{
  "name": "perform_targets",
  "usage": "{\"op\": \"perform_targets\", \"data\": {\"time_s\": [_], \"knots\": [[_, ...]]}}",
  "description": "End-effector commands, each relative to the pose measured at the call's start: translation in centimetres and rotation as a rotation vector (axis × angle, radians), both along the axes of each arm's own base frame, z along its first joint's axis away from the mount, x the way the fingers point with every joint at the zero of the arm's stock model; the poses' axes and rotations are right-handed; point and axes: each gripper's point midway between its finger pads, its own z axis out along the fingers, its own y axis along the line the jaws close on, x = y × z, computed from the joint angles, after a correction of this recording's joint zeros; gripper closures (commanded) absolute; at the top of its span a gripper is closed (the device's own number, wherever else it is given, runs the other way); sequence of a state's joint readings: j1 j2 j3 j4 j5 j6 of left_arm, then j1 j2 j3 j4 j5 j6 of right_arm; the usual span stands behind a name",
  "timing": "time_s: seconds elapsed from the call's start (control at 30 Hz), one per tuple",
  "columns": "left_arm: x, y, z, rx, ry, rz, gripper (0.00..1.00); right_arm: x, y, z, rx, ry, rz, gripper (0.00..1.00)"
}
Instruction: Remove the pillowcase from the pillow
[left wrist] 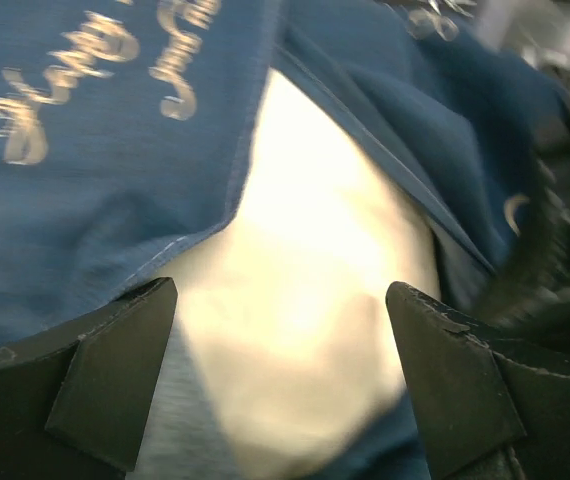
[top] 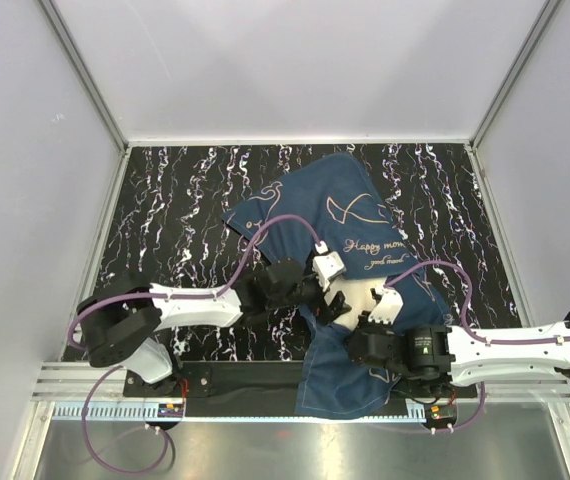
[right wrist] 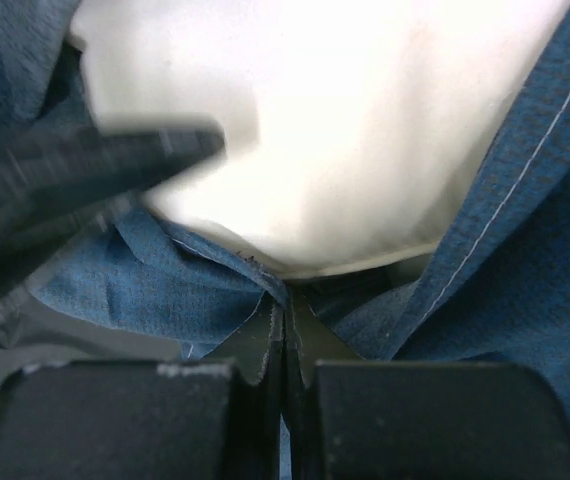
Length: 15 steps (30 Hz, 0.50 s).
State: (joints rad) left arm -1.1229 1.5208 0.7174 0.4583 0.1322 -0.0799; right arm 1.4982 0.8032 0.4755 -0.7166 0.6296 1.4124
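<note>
My left gripper isn't ready to close on the pillow yet and should go lower first. My fingers are above the pillow's bulging surface, so they would likely miss the pillow if I closed now.
The navy-blue pillowcase [top: 340, 215] with gold lettering lies crumpled mid-table, its open end hanging towards the near edge. The cream pillow [top: 357, 298] bulges out of that opening. My left gripper [top: 337, 303] is open, its two dark fingers [left wrist: 115, 370] straddling the exposed pillow [left wrist: 315, 270] beside the pillowcase hem [left wrist: 95, 180]. My right gripper [top: 370, 335] is shut on the pillowcase: a fold of blue hem [right wrist: 205, 290] runs into its closed jaws [right wrist: 287, 310] just below the pillow [right wrist: 335, 130]. The rest of the pillow is hidden inside the cover.
The table top [top: 175, 210] is black with white marbling, fenced by white walls and a metal rail [top: 235, 410] at the near edge. A blurred dark part of the left arm [right wrist: 95, 175] crosses the right wrist view. Purple cables [top: 265, 240] loop over both arms.
</note>
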Motion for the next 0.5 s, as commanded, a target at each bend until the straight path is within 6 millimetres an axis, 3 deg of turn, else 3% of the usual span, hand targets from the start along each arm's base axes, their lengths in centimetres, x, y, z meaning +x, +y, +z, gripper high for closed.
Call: {"op": "perform_targets", "data": {"time_s": [0.0, 0.17, 0.37, 0.47], "knots": [[0.7, -1.2, 1.4, -0.089, 0.010, -0.026, 0.07, -0.3, 0.9, -0.2, 0.028, 0.008, 0.015, 1.00], [-0.1, -1.2, 0.0, -0.062, 0.036, -0.069, 0.08, -0.2, 0.8, -0.2, 0.015, 0.004, 0.016, 1.00], [-1.5, -1.3, -0.4, -0.018, -0.009, -0.086, 0.08, 0.1, 0.5, 0.2, 0.036, -0.010, 0.005, 1.00], [-2.3, -1.6, -2.1, 0.049, -0.008, -0.107, 0.07, 0.1, 0.2, 0.2, 0.047, -0.008, -0.002, 1.00]]}}
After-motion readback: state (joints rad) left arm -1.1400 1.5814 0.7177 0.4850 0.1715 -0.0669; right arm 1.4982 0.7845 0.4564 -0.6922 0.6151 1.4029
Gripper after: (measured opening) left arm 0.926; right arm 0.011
